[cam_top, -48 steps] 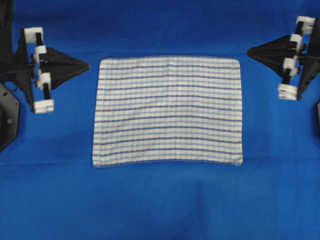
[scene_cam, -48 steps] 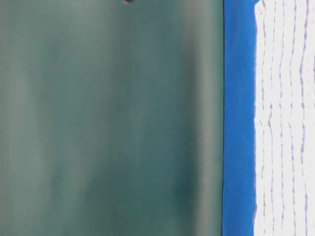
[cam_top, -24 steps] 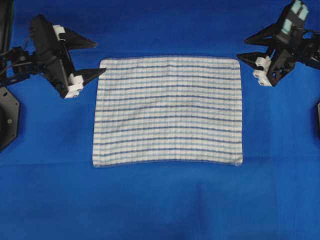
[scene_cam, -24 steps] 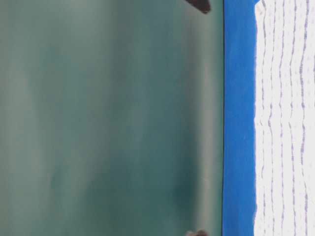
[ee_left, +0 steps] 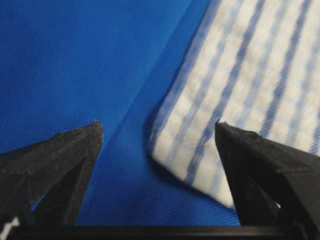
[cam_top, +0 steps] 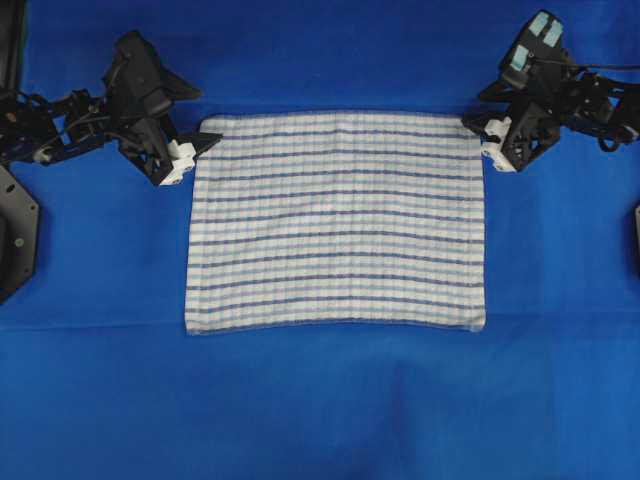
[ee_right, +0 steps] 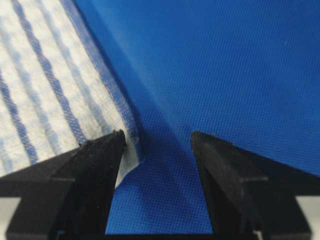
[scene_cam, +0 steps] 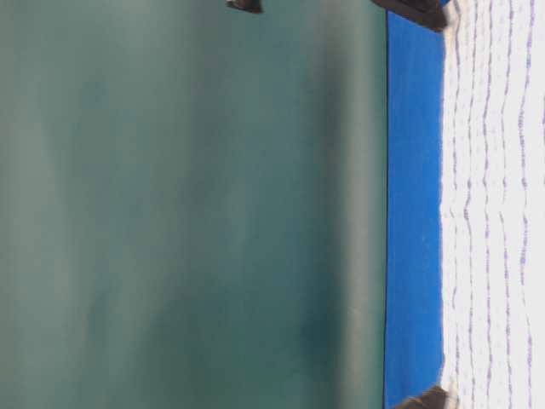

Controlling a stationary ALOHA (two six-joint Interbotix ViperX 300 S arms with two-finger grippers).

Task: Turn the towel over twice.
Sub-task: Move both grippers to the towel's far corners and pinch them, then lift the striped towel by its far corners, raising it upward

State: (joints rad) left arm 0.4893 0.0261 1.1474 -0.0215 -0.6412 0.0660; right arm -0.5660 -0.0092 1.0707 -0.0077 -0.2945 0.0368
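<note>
I need to close my right gripper now, because the towel's hemmed corner (ee_right: 131, 154) lies beside my gripper's finger and closing would hold that corner.
The towel (cam_top: 335, 220), white with thin blue stripes, lies flat and spread out in the middle of the blue cloth. My left gripper (cam_top: 208, 116) stands open at its far left corner. In the left wrist view the towel's corner (ee_left: 235, 75) lies between the spread fingers of that gripper (ee_left: 159, 125), nearer the right one. My right gripper (cam_top: 472, 110) is open at the far right corner. In the right wrist view the towel's hemmed corner (ee_right: 50, 75) reaches just inside the left finger of that gripper (ee_right: 157, 133). Neither gripper holds anything.
A large plain blue cloth (cam_top: 320, 400) covers the table on every side of the towel. A black arm base (cam_top: 15, 230) stands at the left edge. In the table-level view a dark green wall (scene_cam: 170, 213) rises behind the table.
Both grippers went from shut to open, turned, and moved inward and down from the table's sides to the towel's two far corners. The towel has not moved.
</note>
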